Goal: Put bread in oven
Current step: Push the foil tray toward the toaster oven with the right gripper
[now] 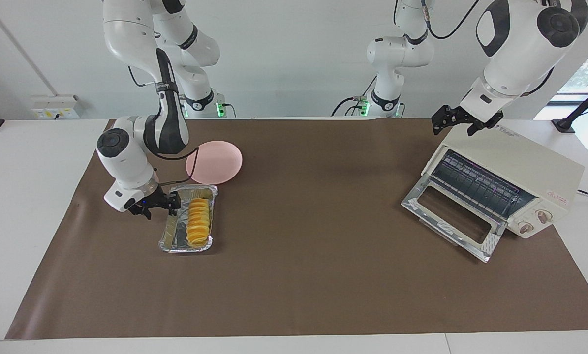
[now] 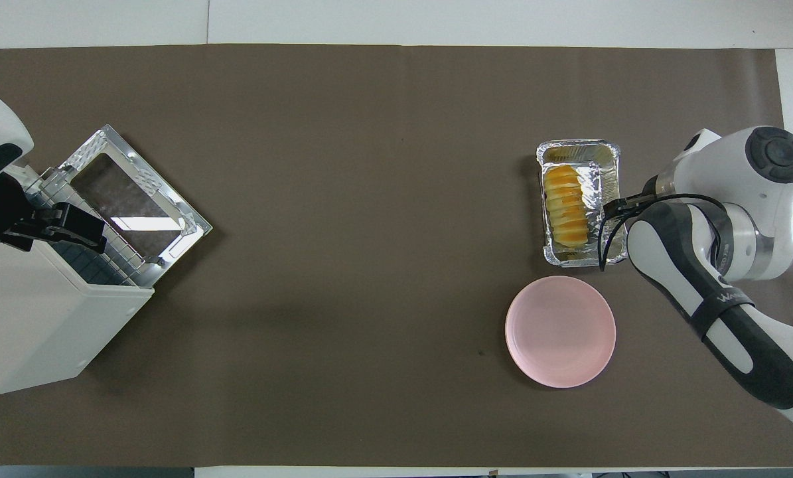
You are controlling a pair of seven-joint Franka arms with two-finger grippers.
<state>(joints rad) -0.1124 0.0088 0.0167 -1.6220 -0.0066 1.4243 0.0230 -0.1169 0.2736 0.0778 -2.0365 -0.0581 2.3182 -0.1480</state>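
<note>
The bread needs to come over toward the oven (image 2: 51,318), so the robot's right gripper needs to grab the foil tray by its long rim (image 2: 618,179) next.
The bread (image 1: 198,221), a ridged golden loaf, lies lengthwise in a silver foil tray (image 1: 171,235) beside the pink plate (image 1: 214,162). It also shows in the overhead view (image 2: 565,214) in the tray (image 2: 607,174). My right gripper (image 1: 171,202) is low at the tray's rim toward the right arm's end, open and empty, apart from the bread; it also shows in the overhead view (image 2: 614,207). The cream oven (image 1: 520,169) stands at the left arm's end with its glass door (image 1: 453,216) dropped open. My left gripper (image 1: 444,123) waits open over the oven's top.
The pink plate (image 2: 561,330) lies nearer to the robots than the tray. A brown mat (image 1: 298,275) covers the table. The oven's open door (image 2: 134,192) juts out toward the middle of the table.
</note>
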